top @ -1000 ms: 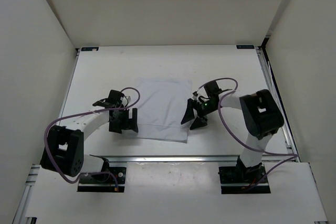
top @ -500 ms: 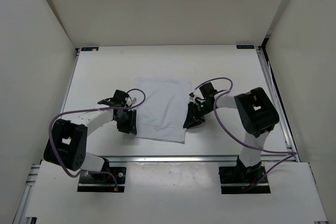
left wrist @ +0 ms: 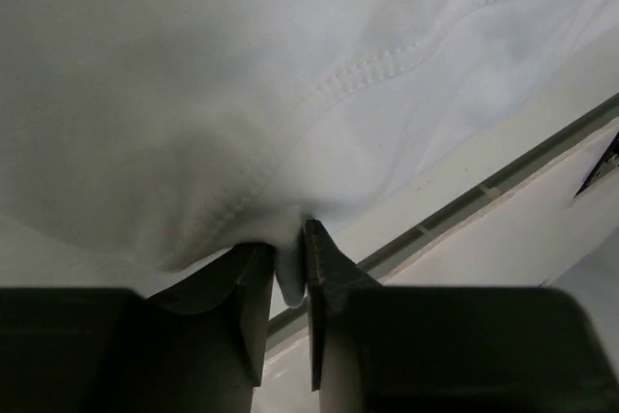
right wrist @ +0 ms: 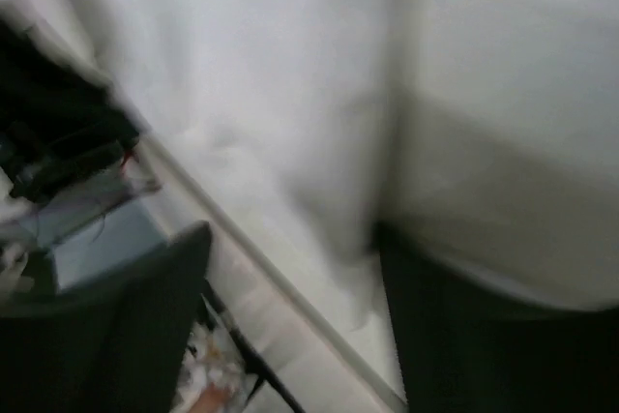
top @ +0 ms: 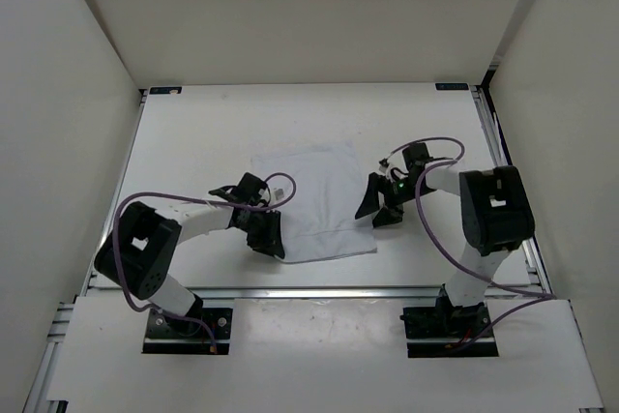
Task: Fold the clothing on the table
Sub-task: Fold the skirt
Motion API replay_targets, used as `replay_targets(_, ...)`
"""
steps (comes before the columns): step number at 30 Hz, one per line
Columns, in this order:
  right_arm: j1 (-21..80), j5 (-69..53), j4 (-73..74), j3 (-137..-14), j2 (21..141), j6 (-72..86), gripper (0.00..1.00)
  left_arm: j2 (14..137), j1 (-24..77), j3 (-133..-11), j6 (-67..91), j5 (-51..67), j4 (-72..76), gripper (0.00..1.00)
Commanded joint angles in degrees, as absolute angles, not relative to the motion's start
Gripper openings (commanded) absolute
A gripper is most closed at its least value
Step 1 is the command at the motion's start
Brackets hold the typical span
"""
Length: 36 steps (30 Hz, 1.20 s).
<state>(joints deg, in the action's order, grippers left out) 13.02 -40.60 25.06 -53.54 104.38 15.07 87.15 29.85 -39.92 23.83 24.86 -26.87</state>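
Note:
The robot's right gripper next needs to fold the hemmed edge over evenly, so it should grab the white clothing's free near corner (top: 374,250), opposite the left gripper's corner.
The white clothing (top: 314,202) lies flat on the table (top: 193,132), slightly skewed. My left gripper (top: 271,239) sits at its near left corner, shut on a pinch of the fabric. In the left wrist view that fold (left wrist: 289,273) is squeezed between the dark jaws of the left gripper (left wrist: 288,282), and a stitched hem (left wrist: 387,55) runs above. My right gripper (top: 379,212) stands open beside the garment's right edge. The right wrist view is blurred: the right gripper (right wrist: 290,326) has its fingers (right wrist: 160,321) wide apart, with white cloth (right wrist: 464,94) draped just ahead.
A metal rail (top: 309,290) runs along the table's near edge, close behind both grippers, also seen as a rail (left wrist: 484,191) in the left wrist view. White walls enclose the left, back and right sides. Purple cables (top: 435,239) loop off both arms.
My left gripper moved right onto the garment's near left corner and shut on it. The cloth shifted right and skewed. My right gripper drew back to the right and spread wider again.

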Motion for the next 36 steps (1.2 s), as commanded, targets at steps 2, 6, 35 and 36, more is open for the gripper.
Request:
replay_targets(2,10.55,-36.38,31.99,-55.72,102.40,3.09,0.94,90.61,30.94,-40.69,28.30,23.56,-23.82,0.38)
replay_targets(6,11.07,-35.42,35.68,-53.54,99.68,0.36,0.92,87.55,29.71,-39.73,30.49,21.80,-24.17,0.68)
replay_targets(35,14.06,-28.21,26.72,-44.38,99.94,3.60,0.11,80.51,26.63,-27.78,32.69,20.21,-22.24,0.70)
replay_targets(36,13.45,-28.56,26.54,-44.56,100.02,3.69,0.09,80.51,26.37,-27.69,32.78,20.74,-22.41,0.67)
